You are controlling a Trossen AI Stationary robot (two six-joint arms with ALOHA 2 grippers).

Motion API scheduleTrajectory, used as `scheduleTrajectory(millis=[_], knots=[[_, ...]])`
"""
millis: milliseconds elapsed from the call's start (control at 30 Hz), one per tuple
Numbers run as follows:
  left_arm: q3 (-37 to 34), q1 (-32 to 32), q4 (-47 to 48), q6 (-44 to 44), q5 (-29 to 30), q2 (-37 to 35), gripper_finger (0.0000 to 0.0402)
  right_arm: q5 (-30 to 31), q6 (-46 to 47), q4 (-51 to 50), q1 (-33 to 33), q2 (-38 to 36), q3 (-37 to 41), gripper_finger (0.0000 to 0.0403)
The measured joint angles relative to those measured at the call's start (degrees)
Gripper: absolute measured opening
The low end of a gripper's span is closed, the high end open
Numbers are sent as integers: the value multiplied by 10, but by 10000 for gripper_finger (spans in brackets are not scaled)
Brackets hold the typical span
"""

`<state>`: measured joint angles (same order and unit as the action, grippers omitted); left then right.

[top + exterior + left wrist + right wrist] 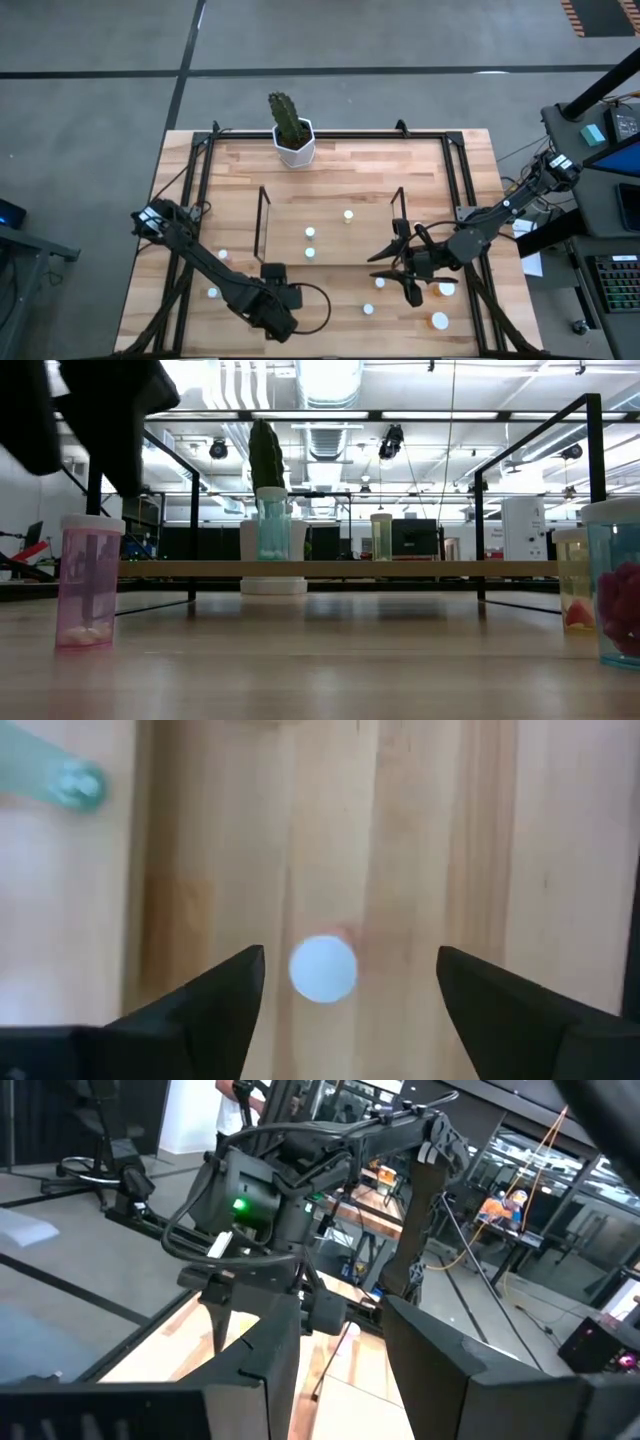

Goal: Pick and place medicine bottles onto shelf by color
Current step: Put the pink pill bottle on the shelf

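Note:
My left gripper picks up the pinkish medicine bottle just under its white cap (pixel 323 968) next, to place the bottle on the shelf.
My left gripper (pixel 272 272) points straight down, open, above a pinkish medicine bottle. In the left wrist view its fingers (pixel 350 960) stand on either side of the bottle's white cap (pixel 323 968) without touching it. The low view shows that bottle (pixel 89 582) upright on the table under the gripper (pixel 105 420). My right gripper (pixel 392 272) is open and empty, beside the shelf's right end. The shelf (pixel 330 240) carries three bottles (pixel 310 232). Several more bottles (pixel 381 283) stand loose on the table.
A white cactus pot (pixel 295 145) stands at the far edge. Loose bottles stand at the left (pixel 213 293) and at the near right (pixel 439 320). A greenish bottle (pixel 60 780) shows near my left gripper. A black frame (pixel 200 160) edges the table.

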<state>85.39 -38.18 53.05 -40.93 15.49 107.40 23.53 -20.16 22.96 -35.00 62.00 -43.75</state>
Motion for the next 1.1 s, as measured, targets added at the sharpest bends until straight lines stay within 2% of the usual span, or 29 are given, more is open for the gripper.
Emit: scheduleTrajectory(millis=[400,633,1100], knots=[[-23,11,-1,-3,-16,3,277,0,-4,-2,0,0,0,134],[-35,12,-36,-5,-13,3,236,0,-3,-2,0,0,0,134],[-54,12,-42,-16,-20,3,171,0,-3,-2,0,0,-1,134]])
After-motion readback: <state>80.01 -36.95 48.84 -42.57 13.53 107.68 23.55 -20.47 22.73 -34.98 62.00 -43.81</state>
